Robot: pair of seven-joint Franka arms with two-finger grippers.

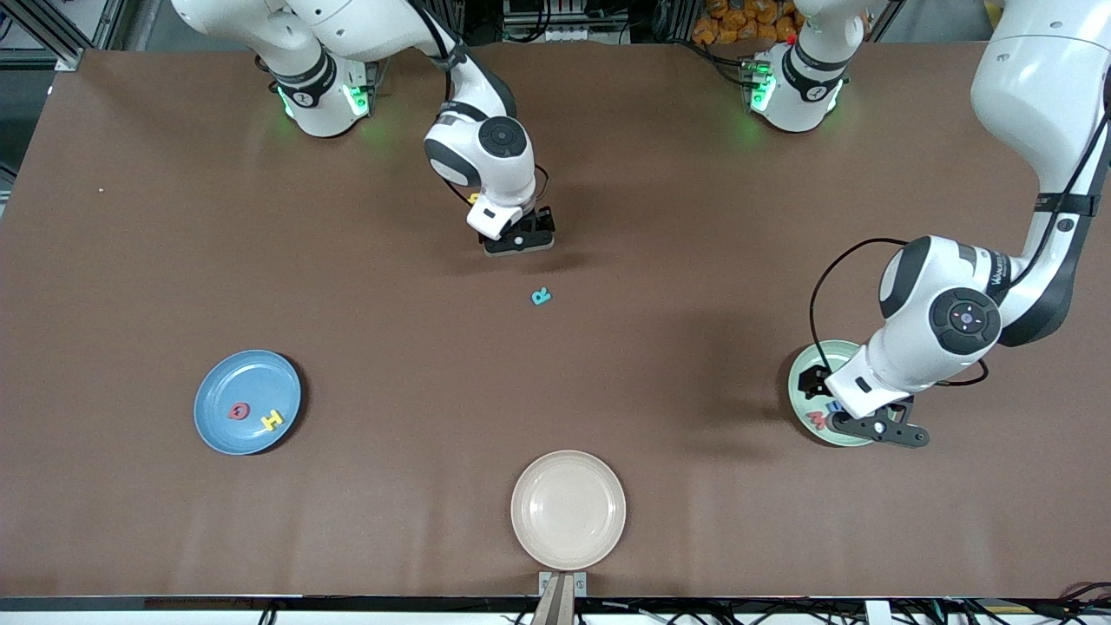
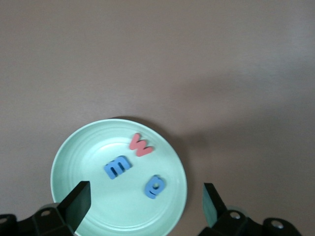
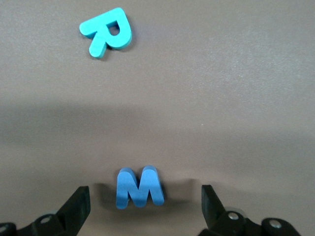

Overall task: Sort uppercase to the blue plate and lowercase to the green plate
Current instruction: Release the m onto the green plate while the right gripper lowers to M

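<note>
I can close my right gripper now: its fingers are on either side of the blue M, so they would hold the M.
My right gripper point(image 1: 518, 242) is open, low over the table's middle. In the right wrist view a blue capital M point(image 3: 139, 187) lies on the table between its open fingers point(image 3: 78, 206), untouched; the arm hides it in the front view. A teal R point(image 1: 542, 296) lies nearer the camera, also in the right wrist view point(image 3: 107, 32). The blue plate point(image 1: 243, 373) holds a red Q point(image 1: 238, 411) and a yellow H point(image 1: 272, 420). My left gripper point(image 1: 875, 428) is open and empty above the green plate point(image 2: 74, 157), which holds a red w point(image 2: 141, 145), a blue m point(image 2: 117, 166) and a round blue letter point(image 2: 155, 186).
A beige plate point(image 1: 568, 509) sits empty near the front edge, mid-table. A yellow scrap point(image 1: 474, 198) shows beside the right arm's wrist, mostly hidden. The green plate point(image 1: 833, 351) lies toward the left arm's end, the blue plate toward the right arm's end.
</note>
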